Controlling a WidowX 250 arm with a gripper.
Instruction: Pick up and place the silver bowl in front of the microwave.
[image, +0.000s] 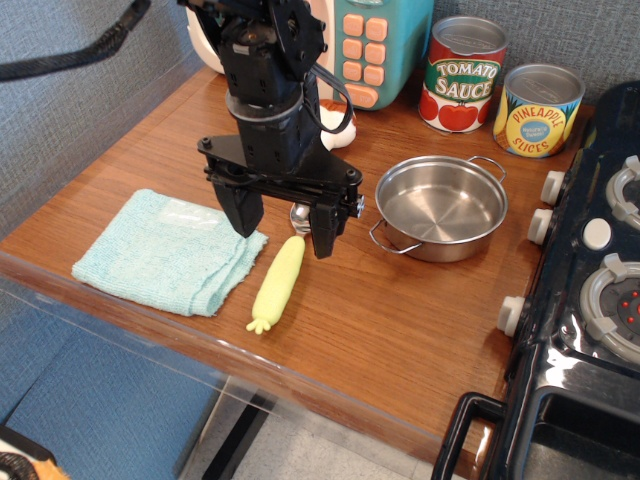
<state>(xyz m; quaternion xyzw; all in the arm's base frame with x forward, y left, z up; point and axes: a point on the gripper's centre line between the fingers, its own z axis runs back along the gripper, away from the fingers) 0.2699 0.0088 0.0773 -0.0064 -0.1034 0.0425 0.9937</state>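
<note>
The gripper grabs the silver bowl by its metal rim (504, 212) next. Then the gripper places the bowl in front of the microwave (372, 45).
The silver bowl (441, 206) sits upright and empty on the wooden table, right of centre, with small wire loop handles at its front left and back right. The teal and cream microwave (372, 45) with peach buttons stands at the back, partly hidden by the arm. My black gripper (285, 232) hangs open and empty to the left of the bowl, above the top end of a spoon's yellow-green handle (277, 283). Its right finger (326, 232) is about a hand's width left of the bowl's rim.
A light blue cloth (166, 250) lies at the front left. A tomato sauce can (461, 75) and a pineapple slices can (537, 110) stand behind the bowl. A black toy stove (590, 300) fills the right side. The spoon's small metal head (301, 213) lies under the gripper.
</note>
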